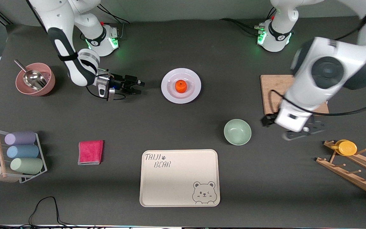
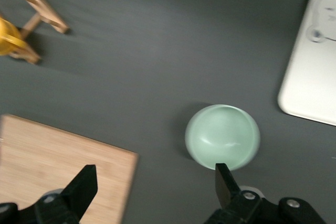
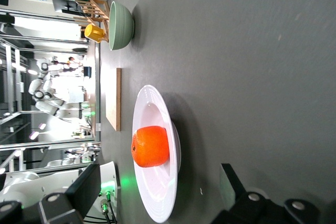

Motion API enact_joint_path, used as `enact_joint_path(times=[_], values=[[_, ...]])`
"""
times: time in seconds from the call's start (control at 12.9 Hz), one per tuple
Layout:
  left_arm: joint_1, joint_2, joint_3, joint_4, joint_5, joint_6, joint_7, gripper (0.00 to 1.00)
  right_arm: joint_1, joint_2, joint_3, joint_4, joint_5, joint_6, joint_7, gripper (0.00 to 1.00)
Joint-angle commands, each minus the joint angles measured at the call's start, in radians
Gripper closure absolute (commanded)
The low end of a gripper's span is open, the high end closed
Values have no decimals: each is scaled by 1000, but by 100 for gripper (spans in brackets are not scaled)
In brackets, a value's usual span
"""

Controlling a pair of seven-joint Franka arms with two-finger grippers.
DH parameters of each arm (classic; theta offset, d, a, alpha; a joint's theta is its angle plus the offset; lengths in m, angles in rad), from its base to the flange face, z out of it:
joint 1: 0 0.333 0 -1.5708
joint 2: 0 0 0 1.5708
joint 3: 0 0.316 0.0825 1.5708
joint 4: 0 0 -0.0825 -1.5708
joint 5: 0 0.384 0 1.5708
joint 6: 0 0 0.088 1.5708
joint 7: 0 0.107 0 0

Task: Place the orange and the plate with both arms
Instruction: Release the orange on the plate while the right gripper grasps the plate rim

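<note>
Next, my right gripper grabs the white plate by its rim to carry the orange onto the bear tray.
The orange sits in the middle of the white plate at the table's centre. My right gripper hovers low beside the plate, toward the right arm's end, fingers open and pointing at it. In the right wrist view the orange and the plate lie just ahead of the open right gripper, untouched. My left gripper hangs open and empty over the table between the green bowl and the wooden board; in the left wrist view nothing lies between the left gripper's fingers.
A mint-green bowl and a wooden board flank the left gripper. A beige bear tray lies nearest the front camera. A pink bowl with a scoop, pink cloth, cup rack and wooden rack with a yellow cup stand around.
</note>
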Motion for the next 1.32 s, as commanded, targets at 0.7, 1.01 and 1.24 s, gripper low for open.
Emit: enact_joint_path(times=[0.7,1.01,1.24], values=[[-189,-247,557,-40,-195,-178,598,0,10,141,53,41,111,-70,-170,68],[-185,-304,561,-83,-192,-195,642,0,10,184,54,52,123,-133,-206,68],[-179,-330,557,-107,-192,-206,642,0,10,228,54,59,124,-165,-259,68]])
